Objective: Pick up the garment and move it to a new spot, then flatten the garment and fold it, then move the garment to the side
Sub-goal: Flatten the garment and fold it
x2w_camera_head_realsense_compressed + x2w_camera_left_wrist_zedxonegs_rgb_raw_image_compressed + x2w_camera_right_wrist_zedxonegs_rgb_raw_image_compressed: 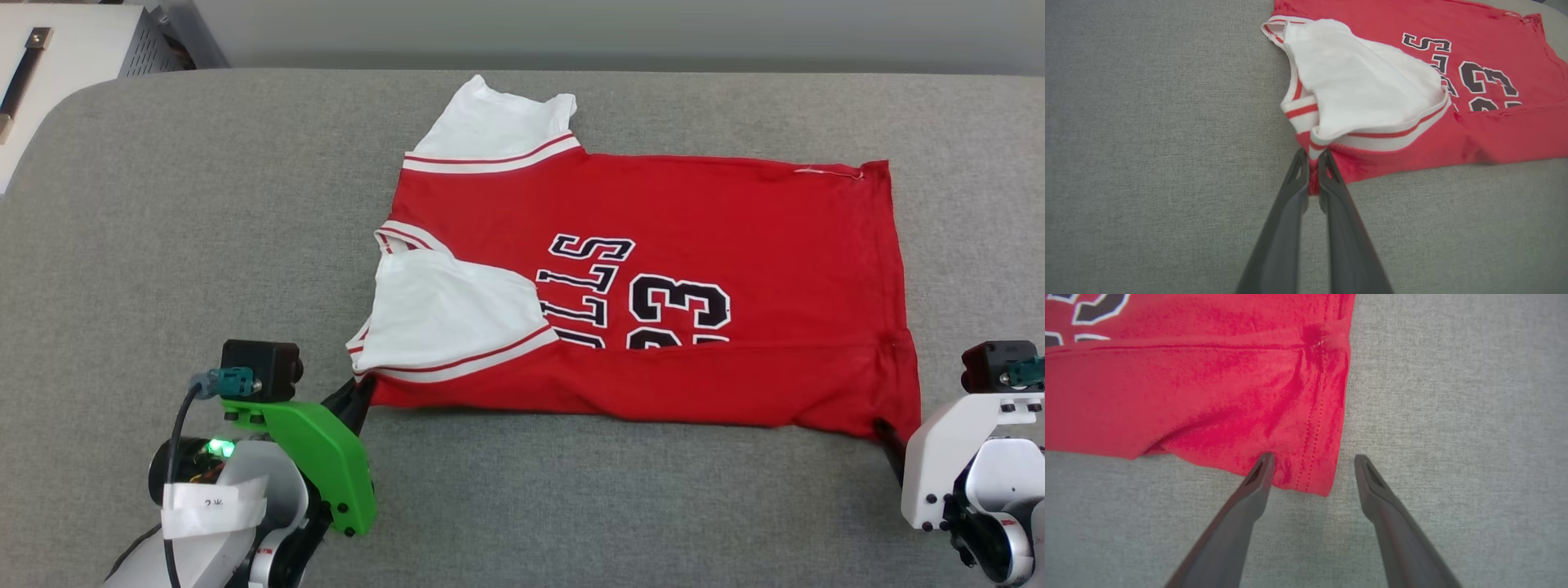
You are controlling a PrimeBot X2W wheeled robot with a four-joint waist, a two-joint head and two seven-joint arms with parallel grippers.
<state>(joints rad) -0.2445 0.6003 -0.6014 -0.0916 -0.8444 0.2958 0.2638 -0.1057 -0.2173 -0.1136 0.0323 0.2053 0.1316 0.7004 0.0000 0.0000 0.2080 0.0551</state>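
My right gripper is to fold the red garment, so next it should pinch the garment by its folded-up hem corner point(896, 416) point(1314, 482).
The garment point(694, 237), a red shirt with white sleeves and black lettering, lies spread on the grey surface, its near edge folded up over the lettering. My left gripper point(363, 388) is at its near left corner; in the left wrist view the gripper point(1312, 157) is shut on the red fabric point(1312, 185) just below the striped trim. My right gripper point(1312, 459) stands open at the near right hem corner point(1314, 473), one fingertip point(1265, 461) over the cloth and the other on the bare surface. In the head view the right gripper point(883, 430) touches that corner.
The grey padded surface point(163, 245) extends around the shirt on all sides. A white cabinet with a dark handle point(24, 77) stands beyond the far left corner.
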